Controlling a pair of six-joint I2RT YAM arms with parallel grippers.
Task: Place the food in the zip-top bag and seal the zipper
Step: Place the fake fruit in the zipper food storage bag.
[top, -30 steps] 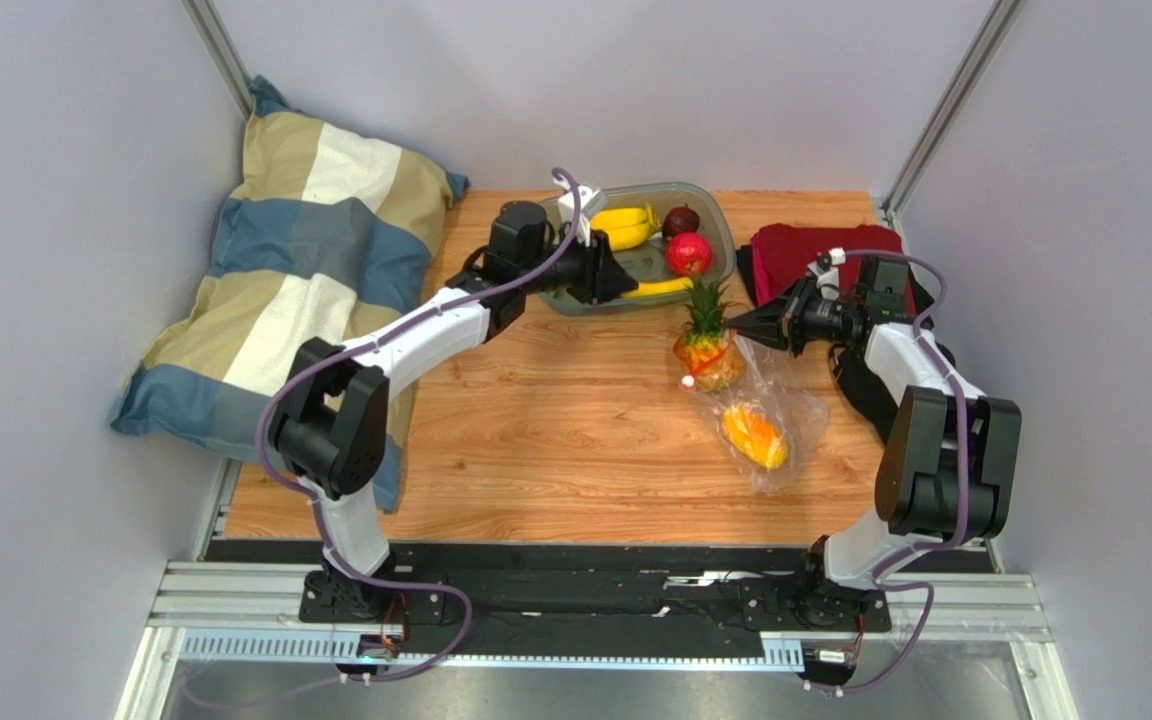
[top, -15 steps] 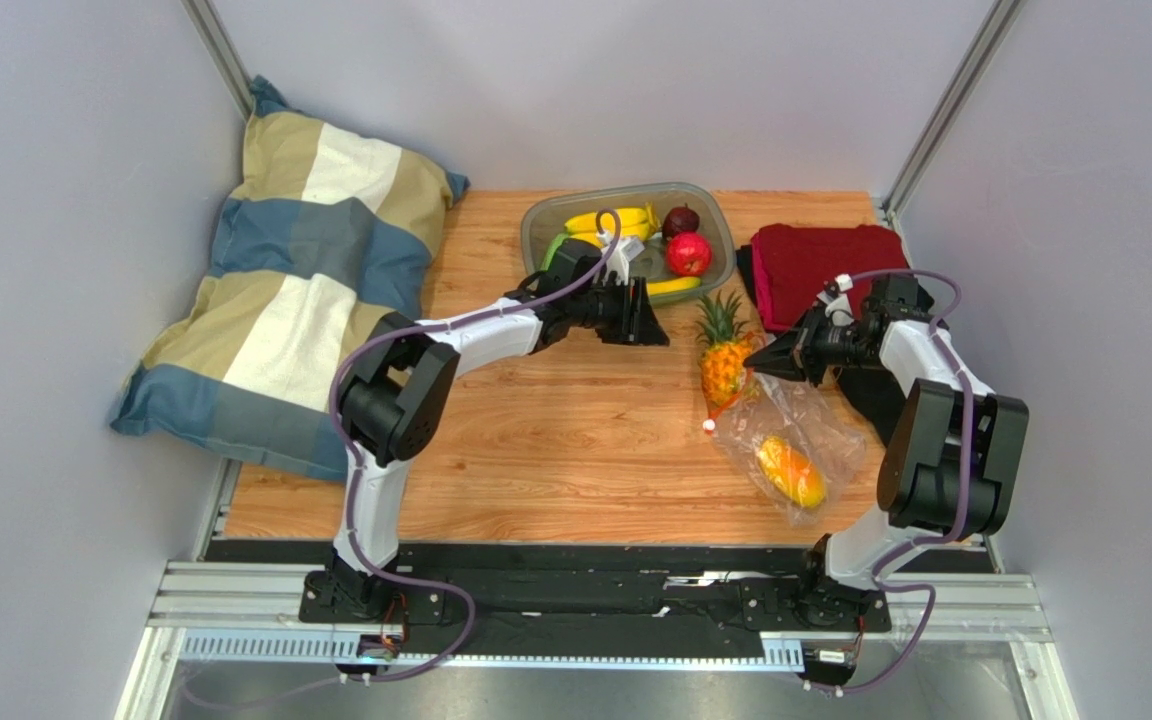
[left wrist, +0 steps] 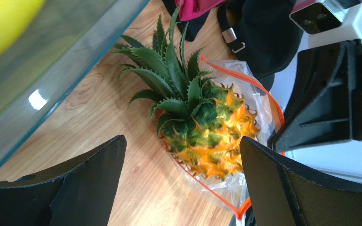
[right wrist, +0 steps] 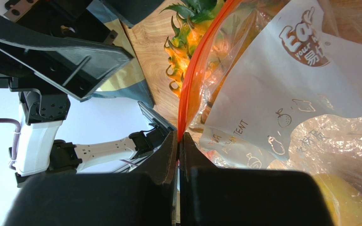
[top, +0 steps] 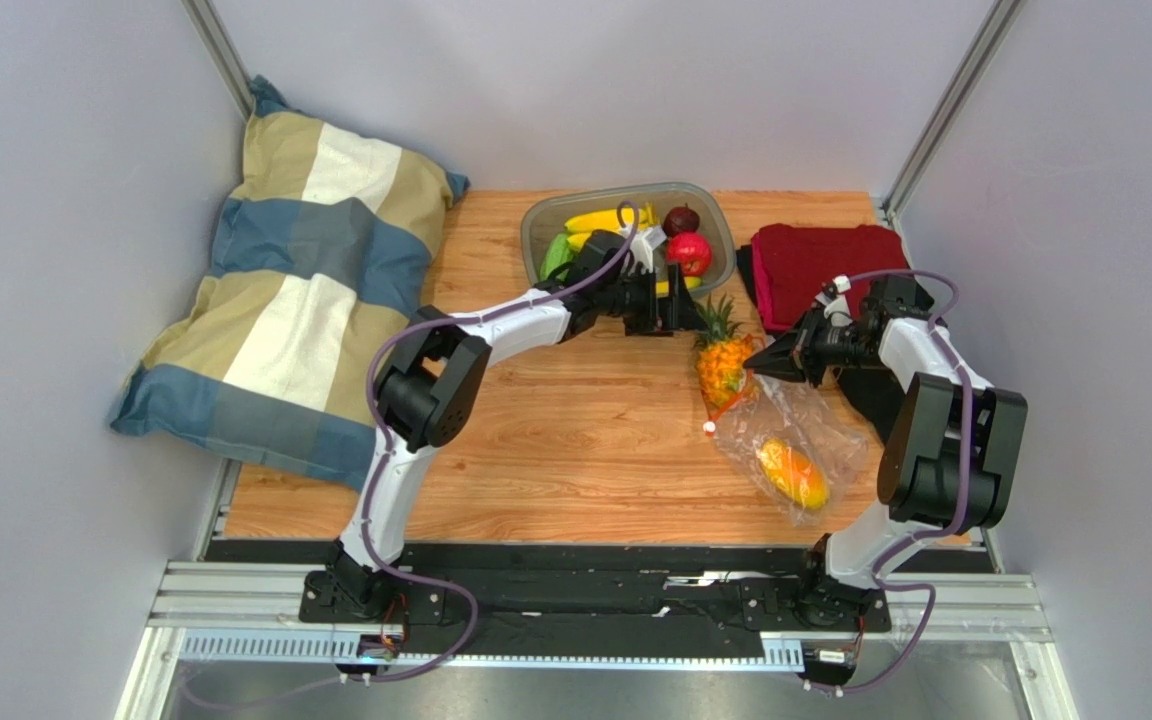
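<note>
I need to grab the pineapple with my left gripper by its green top (top: pixel 717 321), so the pineapple's body stays free to slide deeper into the zip-top bag (top: pixel 796 443).
The pineapple (top: pixel 720 368) (left wrist: pixel 202 127) lies on the wood with its body inside the mouth of the zip-top bag (top: pixel 796 443) (right wrist: pixel 282 84) and its green crown outside. A mango (top: pixel 793 471) (right wrist: pixel 343 202) sits deeper in the bag. My left gripper (top: pixel 683 308) (left wrist: pixel 182 141) is open beside the crown, holding nothing. The right gripper (top: pixel 760 365) (right wrist: pixel 178 136) is shut on the orange-red zipper (left wrist: pixel 263 94) (right wrist: pixel 199 66), lifting the upper lip. The white slider (top: pixel 710 428) hangs at the mouth's near end. Bananas (top: pixel 605 222), a cucumber (top: pixel 555 255) and red round fruits (top: pixel 689 252) lie in the tray.
The grey-green tray (top: pixel 537 225) (left wrist: pixel 50 70) stands at the back, just behind the left gripper. A red cloth (top: pixel 815 255) and a black strap (left wrist: pixel 244 33) lie at the back right. A striped pillow (top: pixel 297 285) fills the left side.
My left arm has stretched right from the tray to the pineapple's crown and its jaws have opened wide. The pineapple and bag shifted slightly right and nearer. The right gripper stays shut on the zipper.
</note>
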